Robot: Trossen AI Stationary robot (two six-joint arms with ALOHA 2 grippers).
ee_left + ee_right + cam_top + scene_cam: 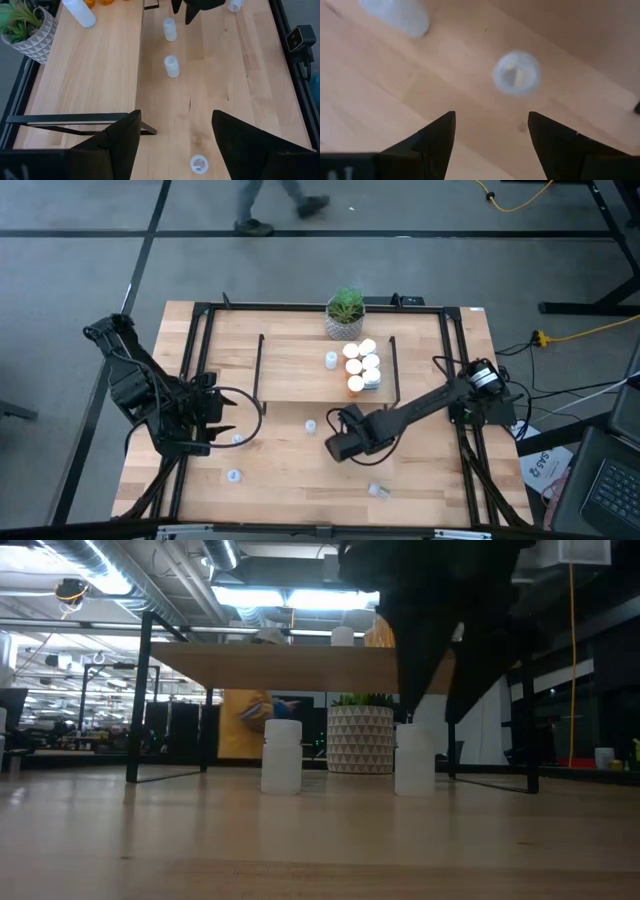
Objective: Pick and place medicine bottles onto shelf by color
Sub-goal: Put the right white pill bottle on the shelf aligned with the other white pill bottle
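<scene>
My right gripper will next grab the white bottle by its end with the cap (517, 73), to shelve it with its color.
The shelf (300, 370) stands mid-table and carries several white and orange bottles (362, 365) at its right end, in front of a potted plant. Small white bottles stand on the table in front of it. My right gripper (340, 418) is open and hovers just above one white bottle (516, 72), which stands upright (415, 758); the fingers touch nothing. A second white bottle (310, 425) stands just to its left (282, 755). My left gripper (175, 145) is open and empty at the table's left, in front of the shelf's left frame, near another bottle (237, 439).
More bottles sit near the front edge (233, 475), and one lies on its side at the front right (378, 490). The potted plant (345, 313) stands just behind the shelf's middle. The shelf's black side frames (260, 365) flank the board.
</scene>
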